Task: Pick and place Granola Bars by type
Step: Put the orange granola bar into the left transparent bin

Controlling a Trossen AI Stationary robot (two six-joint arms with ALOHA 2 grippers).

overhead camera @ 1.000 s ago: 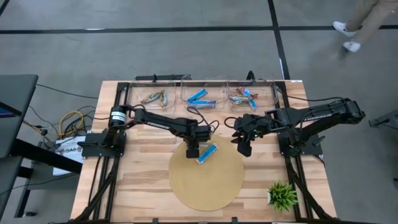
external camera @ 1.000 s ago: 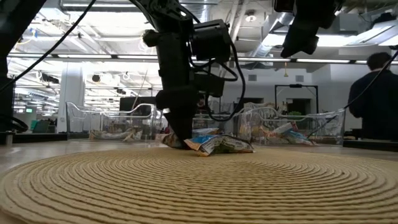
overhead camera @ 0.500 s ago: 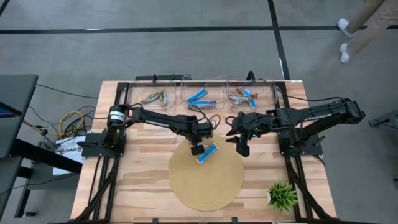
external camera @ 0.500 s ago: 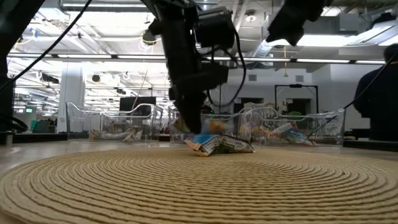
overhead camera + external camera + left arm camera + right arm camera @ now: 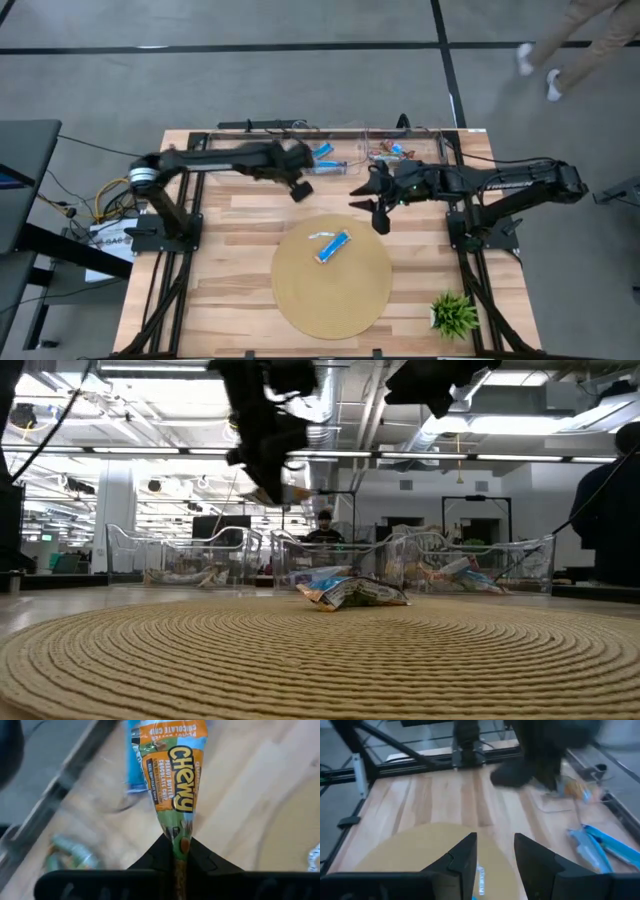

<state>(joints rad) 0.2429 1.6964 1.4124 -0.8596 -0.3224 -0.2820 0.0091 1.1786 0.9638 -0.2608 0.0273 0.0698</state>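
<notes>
The orange bar's loose end (image 5: 172, 732) faces the middle bin, so my left gripper should keep holding the orange bar and move about 15 cm across, over the bin with the tan-green bars, before it lets go.
My left gripper (image 5: 298, 190) hangs above the bare wood between the round tan disc (image 5: 332, 300) and the far bins, shut on an orange-and-green granola bar (image 5: 175, 780). In the low view it hangs high (image 5: 268, 465). A blue-and-white bar (image 5: 332, 246) lies flat on the far part of the disc. My right gripper (image 5: 378, 208) stands open above the disc's far right edge, holding nothing; in its wrist view (image 5: 495, 862) the blue bar (image 5: 480, 872) shows between its fingers, well below them. My left gripper pinches one crimped end of the orange bar's wrapper (image 5: 181, 851) between its two fingers. The rest of the bar sticks out past the fingertips, in line with them. The bar is lifted clear of the table and the disc, its free end (image 5: 290, 492) showing under the gripper.
Clear bins stand along the far edge: the middle one holds blue bars (image 5: 322, 155), the right one mixed bars (image 5: 388, 152). A tan-green bar (image 5: 70, 852) lies in the left bin. A small green plant (image 5: 453, 312) stands near right. A person walks beyond the table.
My left gripper has risen from the disc's far edge with the orange bar and swung toward the far edge and left, toward the bins. The blue bar has stayed on the disc. My right gripper has shifted a little toward the far edge and left.
</notes>
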